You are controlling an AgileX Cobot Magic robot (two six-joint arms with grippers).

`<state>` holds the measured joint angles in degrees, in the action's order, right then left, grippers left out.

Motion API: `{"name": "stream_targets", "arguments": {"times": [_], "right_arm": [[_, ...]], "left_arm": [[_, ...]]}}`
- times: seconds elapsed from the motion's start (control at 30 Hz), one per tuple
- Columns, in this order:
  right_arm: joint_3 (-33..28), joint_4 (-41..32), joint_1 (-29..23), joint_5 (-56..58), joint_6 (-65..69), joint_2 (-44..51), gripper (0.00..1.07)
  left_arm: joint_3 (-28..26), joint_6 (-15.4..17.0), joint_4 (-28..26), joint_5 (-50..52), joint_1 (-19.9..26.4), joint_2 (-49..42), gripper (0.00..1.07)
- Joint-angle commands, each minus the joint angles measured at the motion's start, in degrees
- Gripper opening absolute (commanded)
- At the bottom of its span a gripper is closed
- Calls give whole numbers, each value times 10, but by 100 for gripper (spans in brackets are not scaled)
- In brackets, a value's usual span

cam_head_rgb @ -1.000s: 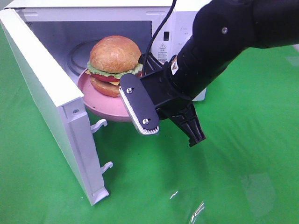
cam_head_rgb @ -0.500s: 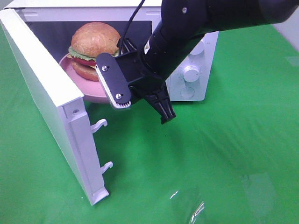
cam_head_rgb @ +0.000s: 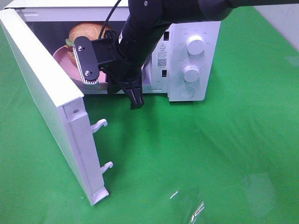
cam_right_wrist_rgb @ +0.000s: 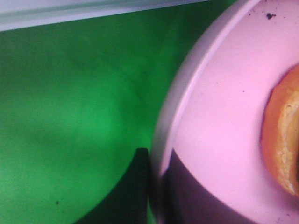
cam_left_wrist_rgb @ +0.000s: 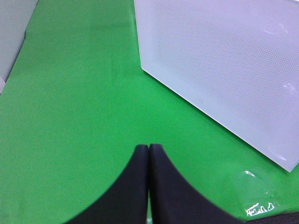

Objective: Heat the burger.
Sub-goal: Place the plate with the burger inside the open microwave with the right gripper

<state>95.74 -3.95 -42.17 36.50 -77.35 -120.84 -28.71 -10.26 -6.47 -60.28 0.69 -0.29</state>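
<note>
My right gripper should keep hold of the pink plate and lower about 4 cm first, then let go of it inside the microwave, since the plate's rim (cam_head_rgb: 55, 57) still crowds the white door's inner edge (cam_head_rgb: 47, 59).
The burger (cam_head_rgb: 83, 31) rests on a pink plate (cam_head_rgb: 60, 57) just inside the open microwave (cam_head_rgb: 191, 56); only its golden bun top shows behind the arm. My right gripper (cam_head_rgb: 100, 80) is shut on the plate's near rim at the cavity mouth. The right wrist view shows the same grip (cam_right_wrist_rgb: 156, 186): dark fingers clamp the plate's rim (cam_right_wrist_rgb: 187, 102), and the bun's edge (cam_right_wrist_rgb: 280, 140) lies at the side. My left gripper (cam_left_wrist_rgb: 148, 151) is shut on nothing above the green cloth, and is out of the high view.
The microwave's white door (cam_head_rgb: 46, 93) swings wide open towards the front left, its latch hooks (cam_head_rgb: 100, 125) sticking out. The door's outer panel (cam_left_wrist_rgb: 224, 70) lies beside my left gripper. Control knobs (cam_head_rgb: 194, 44) sit on the microwave's right. Green cloth (cam_head_rgb: 210, 158) covers the table.
My right arm has carried the plate and burger back and to the left, from in front of the microwave into its cavity. The grip stayed shut.
</note>
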Motion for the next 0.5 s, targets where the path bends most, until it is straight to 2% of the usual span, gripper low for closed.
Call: {"name": "stream_targets", "arguments": {"times": [0.03, 0.07, 0.1, 0.27, 0.37, 0.5], "right_arm": [[44, 24, 2, -7, 33, -14, 0], [76, 48, 2, 6, 52, -34, 0], [76, 48, 2, 6, 52, -34, 0], [150, 109, 2, 34, 141, -93, 0], [180, 133, 2, 44, 192, -118, 0], [190, 144, 2, 32, 213, -132, 0]], "left_arm": [[2, 3, -1, 7, 1, -12, 0], [2, 3, -1, 7, 1, -12, 0], [2, 3, -1, 7, 1, -12, 0], [2, 3, -1, 7, 1, -12, 0], [2, 3, -1, 7, 1, -12, 0], [2, 3, -1, 7, 1, -12, 0]]}}
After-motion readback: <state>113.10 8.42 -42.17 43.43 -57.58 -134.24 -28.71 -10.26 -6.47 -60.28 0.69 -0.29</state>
